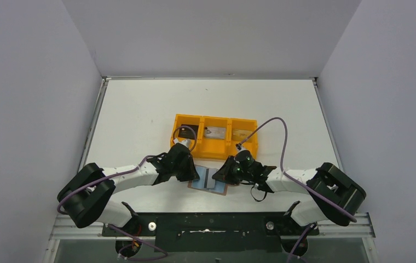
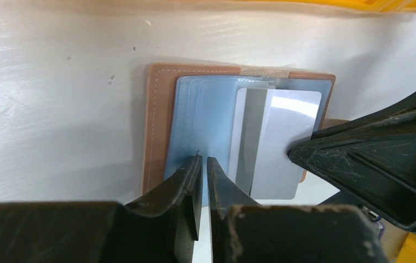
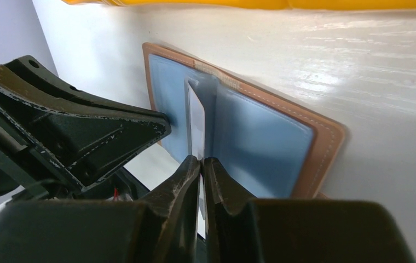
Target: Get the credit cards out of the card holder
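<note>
My right fingers, shut around the silvery card's edge, would lift it out of the card holder's middle pocket.
The card holder [image 1: 208, 185] lies open on the table in front of the orange tray, brown leather round a grey-blue inside [image 2: 195, 109]. A silvery grey credit card [image 2: 282, 142] sticks out of its middle pocket. My right gripper [image 3: 201, 159] is shut on that card, which shows edge-on as a thin pale strip [image 3: 196, 118] between the fingers. My left gripper [image 2: 203, 159] is shut but for a hairline gap, its tips resting on the holder's left blue panel with nothing seen between them. From above, the two grippers [image 1: 193, 172] [image 1: 223, 174] meet over the holder.
The orange three-compartment tray [image 1: 215, 150] stands just behind the holder, a small flat thing in each compartment: dark [image 1: 189, 133], grey [image 1: 215, 132], tan [image 1: 241, 133]. A purple cable [image 1: 274, 123] arcs over its right end. White walls close in the table.
</note>
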You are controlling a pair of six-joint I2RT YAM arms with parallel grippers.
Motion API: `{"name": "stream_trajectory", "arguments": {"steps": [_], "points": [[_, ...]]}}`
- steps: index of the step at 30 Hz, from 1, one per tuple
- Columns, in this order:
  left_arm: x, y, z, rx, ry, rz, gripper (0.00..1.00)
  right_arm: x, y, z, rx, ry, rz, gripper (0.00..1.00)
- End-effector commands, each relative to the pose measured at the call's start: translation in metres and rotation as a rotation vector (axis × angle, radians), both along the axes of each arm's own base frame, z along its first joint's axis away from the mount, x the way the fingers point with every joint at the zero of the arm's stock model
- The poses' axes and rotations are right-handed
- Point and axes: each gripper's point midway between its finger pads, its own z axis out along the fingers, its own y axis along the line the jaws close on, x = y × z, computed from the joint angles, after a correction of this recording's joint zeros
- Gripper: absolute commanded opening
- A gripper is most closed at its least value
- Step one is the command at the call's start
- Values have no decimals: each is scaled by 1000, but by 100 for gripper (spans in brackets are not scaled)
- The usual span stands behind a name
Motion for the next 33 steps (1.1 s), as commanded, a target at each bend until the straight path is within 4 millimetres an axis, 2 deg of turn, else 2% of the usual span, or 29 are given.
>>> {"name": "stream_trajectory", "arguments": {"steps": [1, 5, 10, 22, 27, 33], "points": [[4, 7, -4, 49, -8, 20, 9, -2, -6, 6, -27, -34, 52, 8], [7, 4, 0, 35, -23, 17, 9, -2, -4, 4, -44, -24, 68, 8], [6, 4, 0, 36, -16, 15, 8, 4, -15, 1, -116, -19, 30, 8], [7, 2, 4, 20, -23, 22, 8, 15, -32, 40, -103, -113, 11, 3], [12, -4, 18, -25, -56, 23, 11, 19, -37, 57, -46, -172, -30, 0], [19, -8, 40, -63, -111, 31, 20, 18, -33, 62, 32, -209, -30, 0]]}}
